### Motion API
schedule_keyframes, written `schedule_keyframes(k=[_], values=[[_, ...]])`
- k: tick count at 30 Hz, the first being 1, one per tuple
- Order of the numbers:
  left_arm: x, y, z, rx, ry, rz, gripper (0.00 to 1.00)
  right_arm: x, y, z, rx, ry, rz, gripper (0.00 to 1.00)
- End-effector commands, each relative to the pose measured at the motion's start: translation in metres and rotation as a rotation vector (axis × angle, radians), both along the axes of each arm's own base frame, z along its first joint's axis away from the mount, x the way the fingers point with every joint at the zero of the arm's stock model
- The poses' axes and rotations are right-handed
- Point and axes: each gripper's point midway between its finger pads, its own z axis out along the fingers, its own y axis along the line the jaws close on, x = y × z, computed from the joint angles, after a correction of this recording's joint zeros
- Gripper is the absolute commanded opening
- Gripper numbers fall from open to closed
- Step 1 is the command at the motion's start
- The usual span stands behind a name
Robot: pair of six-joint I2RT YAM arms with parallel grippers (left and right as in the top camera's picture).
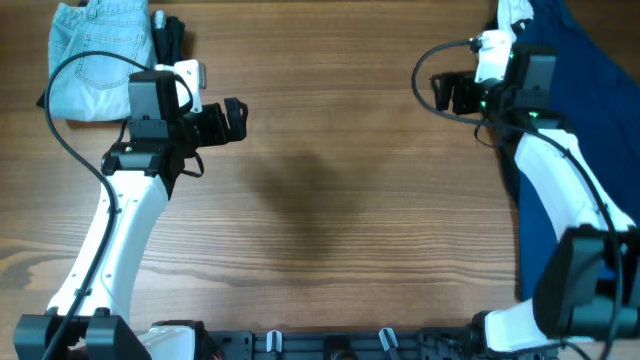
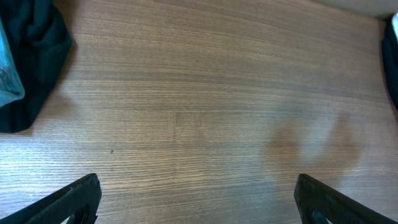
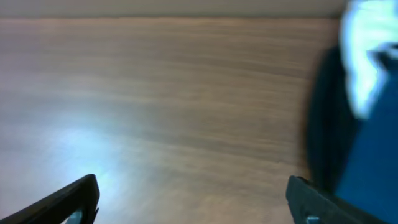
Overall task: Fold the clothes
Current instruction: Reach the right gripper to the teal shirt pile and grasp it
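Observation:
I should next grip the dark-blue shirt (image 1: 590, 120) with my right gripper by its edge facing the empty wood, to pull it across the table for folding.
Folded pale denim jeans (image 1: 96, 58) lie at the table's far left corner, with a black piece (image 1: 170, 38) beside them; the black piece also shows in the left wrist view (image 2: 34, 59). A dark-blue shirt (image 1: 590, 120) lies along the right edge, with a white shirt (image 1: 512, 12) at its far end; both show in the right wrist view, dark-blue shirt (image 3: 367, 155), white shirt (image 3: 364, 56). My left gripper (image 1: 238, 120) (image 2: 198, 199) is open and empty over bare wood, right of the jeans. My right gripper (image 1: 445, 93) (image 3: 193, 199) is open and empty, just left of the dark-blue shirt.
The wooden table (image 1: 330, 210) spans the view. A black rail with fittings (image 1: 330, 343) runs along the near edge between the arm bases. Cables loop from both wrists.

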Motion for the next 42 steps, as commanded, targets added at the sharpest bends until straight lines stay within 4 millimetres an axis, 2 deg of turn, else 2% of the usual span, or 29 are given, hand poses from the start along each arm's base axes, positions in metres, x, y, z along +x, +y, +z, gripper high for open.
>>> schedule_keyframes(k=[1, 7, 13, 17, 19, 25, 27, 30, 31, 33, 36, 39, 42], values=[[0.006, -0.005, 0.009, -0.009, -0.031, -0.028, 1.00, 0.011, -0.060, -0.029, -0.095, 0.039, -0.328, 0.96], [0.006, -0.006, 0.010, -0.010, -0.034, -0.028, 1.00, 0.004, -0.100, -0.087, -0.092, 0.154, -0.454, 0.86], [0.006, -0.006, 0.010, -0.070, -0.010, 0.029, 1.00, -0.006, -0.130, -0.113, -0.086, 0.207, -0.526, 0.79], [0.007, -0.006, 0.010, -0.095, -0.004, 0.054, 1.00, -0.007, -0.133, -0.127, -0.085, 0.230, -0.533, 0.69], [0.007, -0.006, 0.011, -0.096, -0.007, 0.054, 1.00, -0.006, -0.131, -0.129, -0.070, 0.229, -0.526, 0.64], [0.007, -0.006, 0.011, -0.096, -0.008, 0.054, 1.00, 0.001, -0.126, -0.125, -0.049, 0.201, -0.503, 0.64], [0.007, -0.006, 0.011, -0.096, -0.007, 0.054, 1.00, 0.001, -0.127, -0.125, -0.050, 0.200, -0.503, 0.59], [0.008, -0.006, 0.011, -0.095, -0.009, 0.054, 1.00, -0.001, -0.126, -0.127, -0.050, 0.211, -0.503, 0.48], [0.008, -0.006, 0.012, -0.096, -0.012, 0.054, 1.00, -0.002, -0.126, -0.127, -0.051, 0.214, -0.503, 0.42], [0.009, -0.006, 0.013, -0.096, -0.017, 0.054, 1.00, -0.003, -0.126, -0.128, -0.049, 0.218, -0.504, 0.24], [0.010, -0.006, 0.014, -0.096, -0.024, 0.053, 1.00, -0.003, -0.126, -0.128, -0.048, 0.218, -0.505, 0.08], [0.011, -0.006, 0.015, -0.097, -0.031, 0.053, 1.00, -0.002, -0.126, -0.124, -0.048, 0.209, -0.504, 0.04], [0.011, -0.006, 0.015, -0.097, -0.032, 0.053, 1.00, 0.001, -0.126, -0.103, -0.046, 0.171, -0.498, 0.05]])
